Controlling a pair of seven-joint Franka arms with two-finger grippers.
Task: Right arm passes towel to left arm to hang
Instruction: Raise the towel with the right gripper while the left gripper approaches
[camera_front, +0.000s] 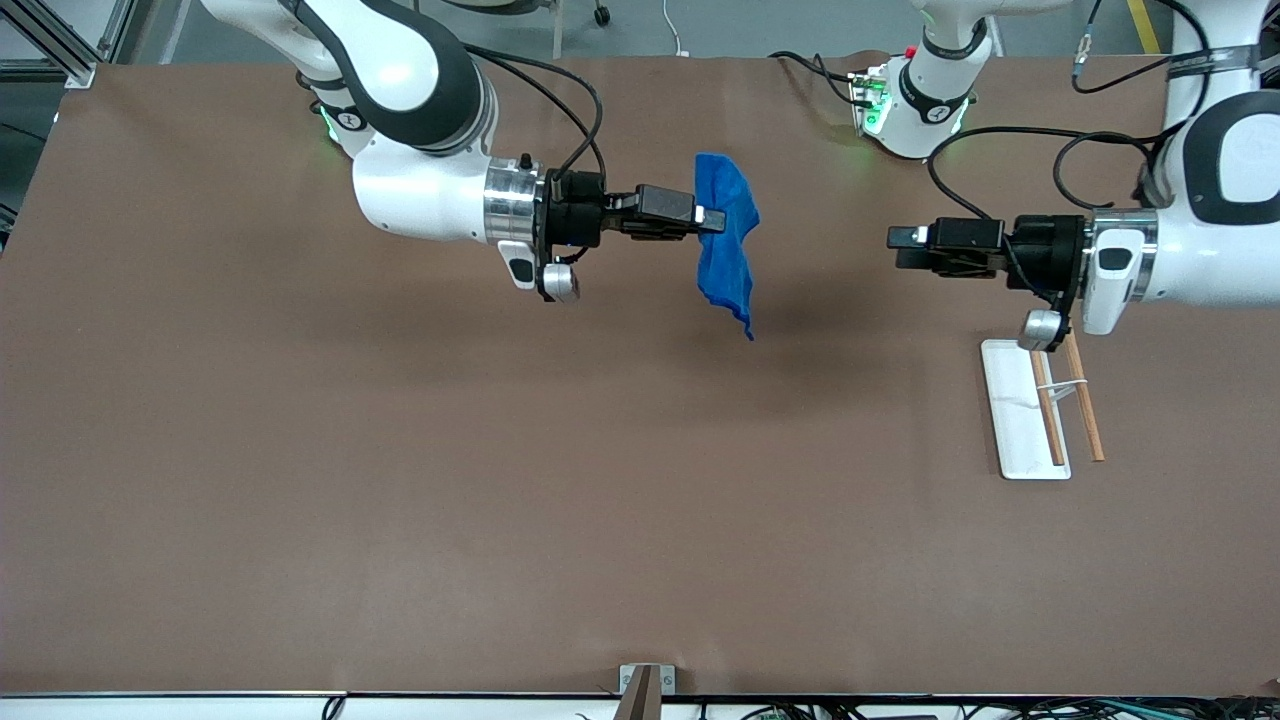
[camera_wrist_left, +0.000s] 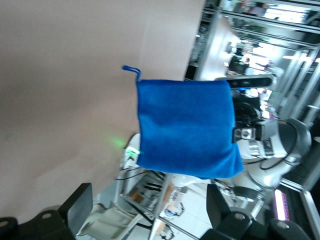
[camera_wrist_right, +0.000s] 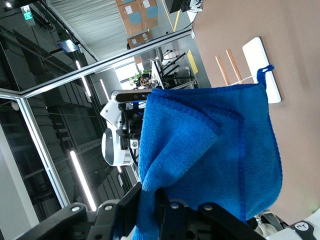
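Observation:
I will next grab the blue towel with my left gripper by its loose edge to hang it.
The bright blue towel hangs in the air over the middle of the table, pinched at one edge by my right gripper, which is shut on it. In the right wrist view the towel fills the space just past the jaws, its thread tail up at one corner. My left gripper is open and empty, held level in the air, facing the towel with a gap between them. In the left wrist view the towel hangs ahead of the open fingers.
A white rack base with two wooden rods lies on the brown table under the left arm's wrist, toward the left arm's end. The same rack shows in the right wrist view.

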